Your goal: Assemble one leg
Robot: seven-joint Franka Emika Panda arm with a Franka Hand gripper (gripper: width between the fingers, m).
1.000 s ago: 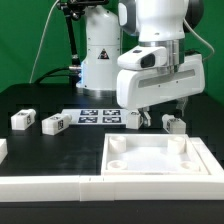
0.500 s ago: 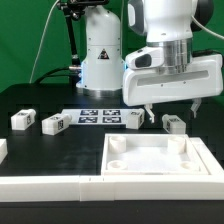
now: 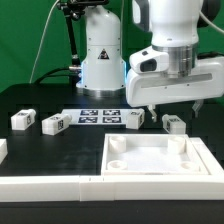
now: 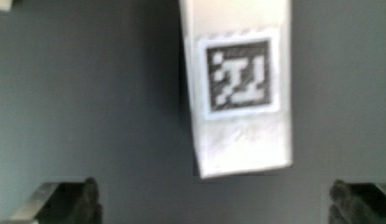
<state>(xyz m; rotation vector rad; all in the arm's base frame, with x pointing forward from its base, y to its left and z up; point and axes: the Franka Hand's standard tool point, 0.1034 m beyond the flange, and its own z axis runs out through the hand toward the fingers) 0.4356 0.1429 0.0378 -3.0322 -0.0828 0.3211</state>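
Note:
I will grab the white leg by its tagged section [image 3: 176, 126] [image 4: 240, 76] next with my gripper, to assemble it onto the tray-like part.
Several small white legs with black-and-white tags lie on the black table: two at the exterior view's left [image 3: 22, 120] [image 3: 54, 124], one by the marker board [image 3: 135, 118] and one further right [image 3: 174, 124]. My gripper [image 3: 170, 107] hangs open and empty a little above the rightmost leg. In the wrist view a white leg [image 4: 238, 85] with its tag facing up lies ahead of the open gripper [image 4: 215, 205], and the dark fingertips [image 4: 65, 200] stand wide apart with nothing between them. The large white tray-like part [image 3: 196, 158] lies in front.
The marker board [image 3: 100, 117] lies flat behind the legs, in front of the robot base [image 3: 100, 60]. A long white rail [image 3: 50, 186] runs along the table's front edge. Another white piece [image 3: 3, 150] shows at the left edge.
My gripper has moved a little toward the exterior view's right, to above the rightmost leg. It stays open and the parts have not moved.

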